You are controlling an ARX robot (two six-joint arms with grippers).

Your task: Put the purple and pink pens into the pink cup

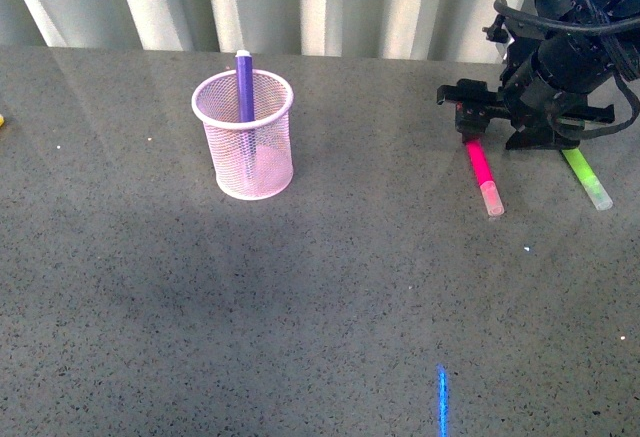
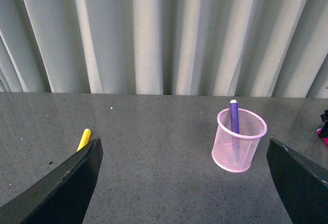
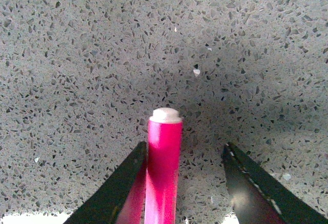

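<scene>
Next, my right gripper grabs the pink pen by its white-tipped end (image 3: 164, 134) to put the pen into the pink cup.
The pink cup (image 1: 244, 135) stands upright on the grey table, left of centre, with the purple pen (image 1: 244, 84) standing in it. The cup also shows in the left wrist view (image 2: 239, 139) with the purple pen (image 2: 234, 116). The pink pen (image 1: 483, 174) lies flat at the right. My right gripper (image 1: 470, 125) is open and low over its far end. In the right wrist view the pink pen (image 3: 163, 167) lies between the open fingers, against one finger (image 3: 123, 183). My left gripper (image 2: 184, 183) is open and empty, away from the cup.
A lime-green marker (image 1: 587, 178) lies right of the pink pen, under my right arm. A yellow marker (image 2: 83, 139) lies on the table far left. A pale corrugated wall (image 1: 300, 2) runs behind the table.
</scene>
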